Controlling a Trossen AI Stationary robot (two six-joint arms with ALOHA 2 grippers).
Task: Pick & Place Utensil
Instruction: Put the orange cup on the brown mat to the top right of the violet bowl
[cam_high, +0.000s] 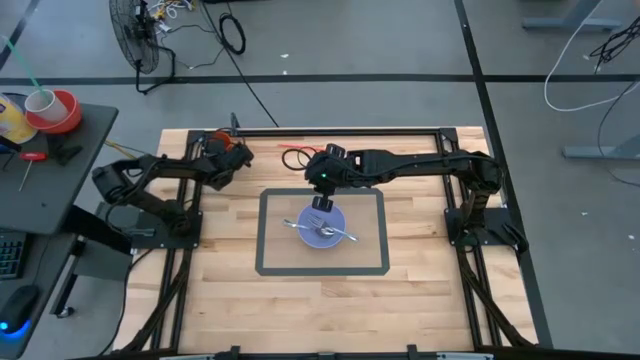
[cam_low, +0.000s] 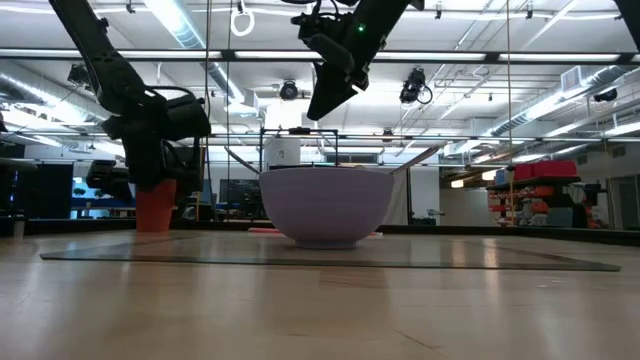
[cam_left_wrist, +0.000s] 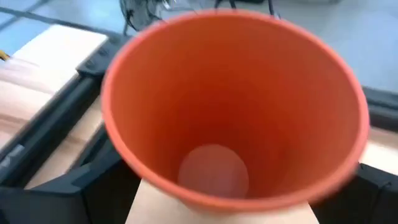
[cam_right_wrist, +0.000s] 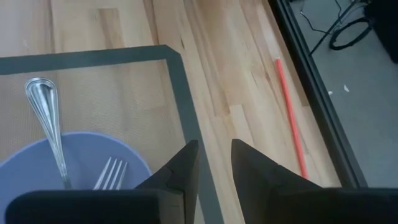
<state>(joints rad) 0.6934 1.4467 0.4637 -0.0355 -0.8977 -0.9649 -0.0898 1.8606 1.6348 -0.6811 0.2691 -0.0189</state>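
Observation:
The orange cup's opening has to stay free to take the utensils, so my left gripper will next pick up the cup by its outer side (cam_high: 222, 141).
A lavender bowl (cam_high: 322, 228) (cam_low: 325, 205) stands on its base within a grey-bordered mat (cam_high: 270, 265). A metal spoon (cam_right_wrist: 43, 112) and a fork (cam_right_wrist: 111, 174) lie in it, leaning on its rim. My right gripper (cam_high: 321, 201) (cam_right_wrist: 214, 163) hangs above the bowl's far rim, pointing down, with a narrow gap between its fingers and nothing in it. My left gripper (cam_high: 226, 160) (cam_low: 150, 140) is at the far left corner, with an upright orange cup (cam_left_wrist: 230, 106) (cam_low: 155, 208) between its fingers. The cup's open mouth fills the left wrist view.
A thin red rod (cam_right_wrist: 289, 112) lies on the wood beside the table's black frame rail, past the mat's edge. A black cable (cam_high: 292, 155) on my right arm curls near the far edge. Bare wood stretches on the near side of the mat (cam_high: 320, 310).

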